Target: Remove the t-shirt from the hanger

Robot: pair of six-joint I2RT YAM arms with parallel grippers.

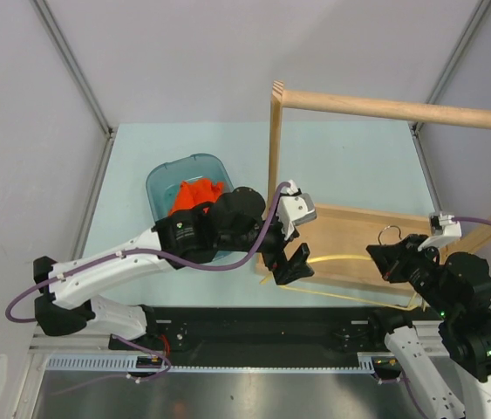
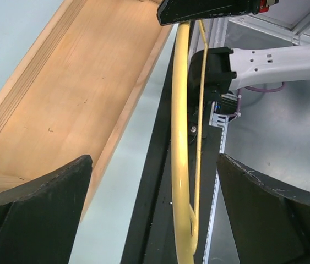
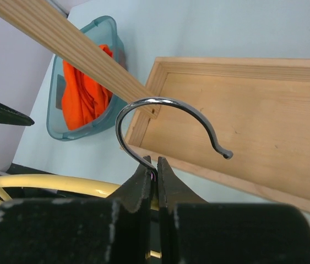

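Note:
The metal hook should hang over the bar, so my left gripper will next grab the bare hanger [image 1: 350, 257] by the end of its arm.
The orange-red t-shirt [image 1: 194, 194] lies bunched inside the teal tub [image 1: 162, 179], off the hanger; the right wrist view shows the t-shirt [image 3: 83, 93] there too. The bare pale yellow hanger [image 1: 350, 257] hangs level near the table's front edge. My right gripper [image 1: 393, 259] is shut on the stem of its metal hook [image 3: 166, 102], jaws pinched together [image 3: 155, 165]. My left gripper [image 1: 294, 264] stands open around the hanger's left end. In the left wrist view the hanger arm [image 2: 181, 165] runs between the wide-apart fingers [image 2: 155, 181] without touching either.
A wooden rack stands at the right: flat base board [image 1: 358, 231], upright post [image 1: 274, 140] and thick round rail [image 1: 402, 109] overhead. The tub [image 3: 113, 33] sits left of the board. The black mounting rail [image 1: 254, 327] runs along the near edge.

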